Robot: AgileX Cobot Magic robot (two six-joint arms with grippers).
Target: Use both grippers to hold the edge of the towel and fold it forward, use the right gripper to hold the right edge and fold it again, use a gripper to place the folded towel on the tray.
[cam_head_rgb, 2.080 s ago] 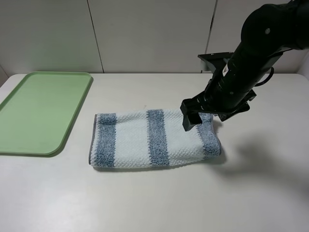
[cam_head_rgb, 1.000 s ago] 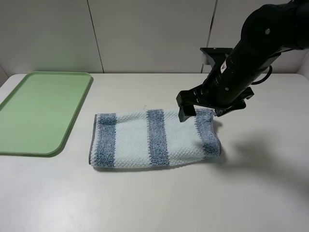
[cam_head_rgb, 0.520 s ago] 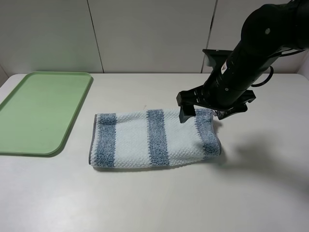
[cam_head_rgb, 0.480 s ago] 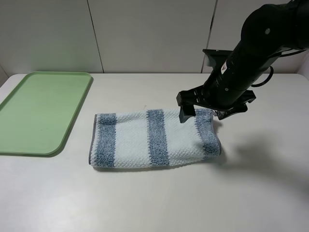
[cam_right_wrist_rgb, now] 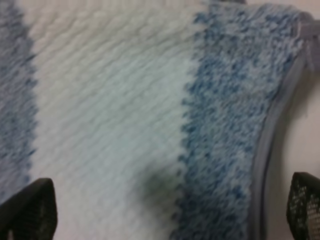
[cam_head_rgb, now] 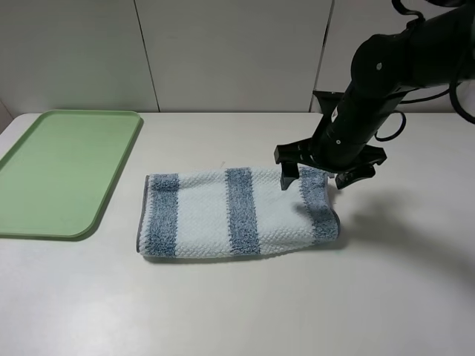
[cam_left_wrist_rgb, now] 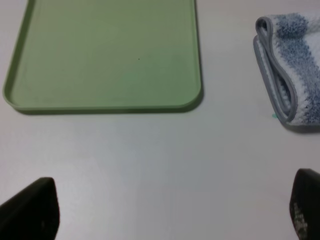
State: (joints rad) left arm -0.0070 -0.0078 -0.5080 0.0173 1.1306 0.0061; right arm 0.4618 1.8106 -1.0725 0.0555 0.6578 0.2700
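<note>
The towel [cam_head_rgb: 237,213] is lying flat and loose on the tabletop, so I will next pinch the towel with my right gripper by its hemmed edge [cam_head_rgb: 331,194] beside the end stripe.
The white towel [cam_head_rgb: 237,213] with blue-grey stripes lies folded once on the table, to the right of the green tray [cam_head_rgb: 63,169]. My right gripper [cam_head_rgb: 320,176] is open, with its fingers spread over the far right corner of the towel, just above it. The right wrist view shows the towel's right stripe and hemmed edge [cam_right_wrist_rgb: 225,125] close below, with both fingertips [cam_right_wrist_rgb: 27,210] apart and empty. My left gripper [cam_left_wrist_rgb: 160,212] is open and empty near the table's front, out of the exterior view; its wrist view shows the tray [cam_left_wrist_rgb: 105,52] and the towel's folded left end [cam_left_wrist_rgb: 290,70].
The white table [cam_head_rgb: 245,304] carries only the towel and the tray. A panelled wall [cam_head_rgb: 223,52] rises behind the table's far edge.
My right gripper has moved back from over the towel's right stripe toward the far right corner and dropped lower. The towel and the tray have not moved.
</note>
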